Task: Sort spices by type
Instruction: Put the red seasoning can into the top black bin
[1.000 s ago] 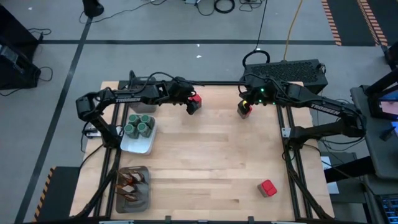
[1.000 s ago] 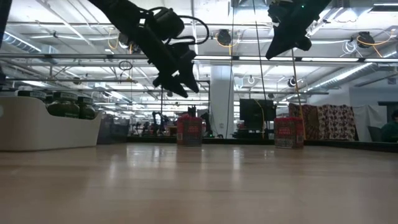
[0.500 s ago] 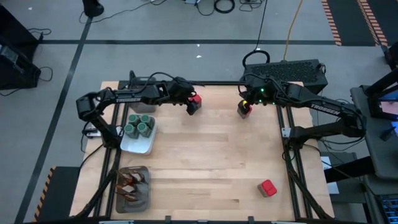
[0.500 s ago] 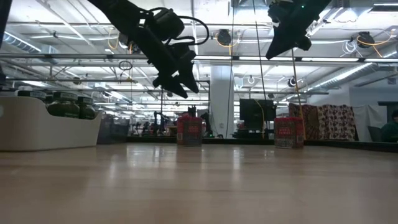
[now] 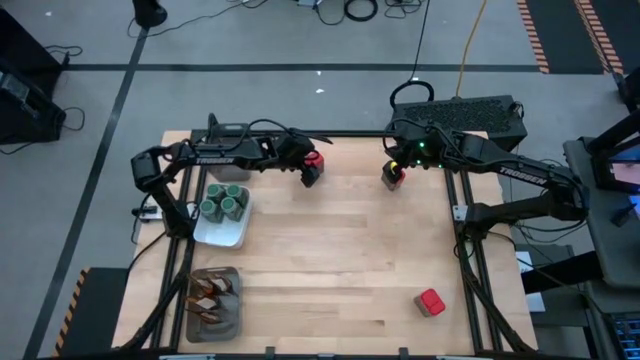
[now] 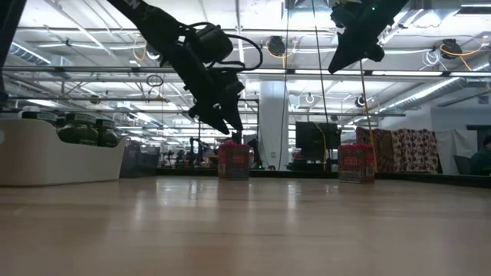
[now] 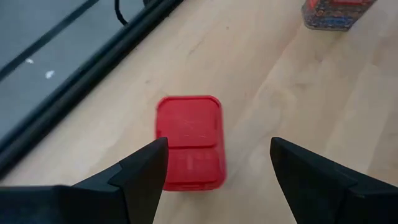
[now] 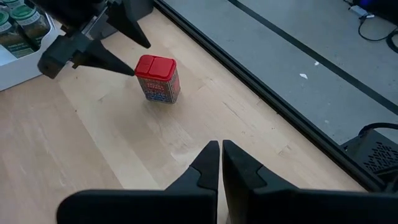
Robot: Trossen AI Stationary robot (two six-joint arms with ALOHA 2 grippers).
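Note:
The red box needs to be picked up next by its lidded end (image 7: 190,142) with my left gripper, so that I can sort it.
Three red cube-like spice boxes stand on the wooden table. One (image 5: 315,164) (image 7: 188,140) is at the far middle, and my left gripper (image 5: 303,166) (image 7: 217,149) hangs open just above it, slanting down, a finger on either side without touching. A second (image 5: 393,180) (image 6: 357,162) stands at the far right, below my right gripper (image 5: 392,168) (image 8: 220,149), which is shut, empty and held high. The third (image 5: 430,302) is near the right front. Green-lidded jars (image 5: 224,203) sit in the white dish (image 5: 228,238); brown sachets (image 5: 210,295) lie in a grey tray (image 5: 232,322).
Another grey tray (image 5: 228,130) stands at the far left corner behind the left arm. A black frame rail (image 8: 261,87) runs along the table's far edge, close behind both far boxes. Bare wood (image 5: 340,250) spreads across the table's middle and near side.
My left gripper has come down toward the far-middle red box, still open. The box has stayed in place.

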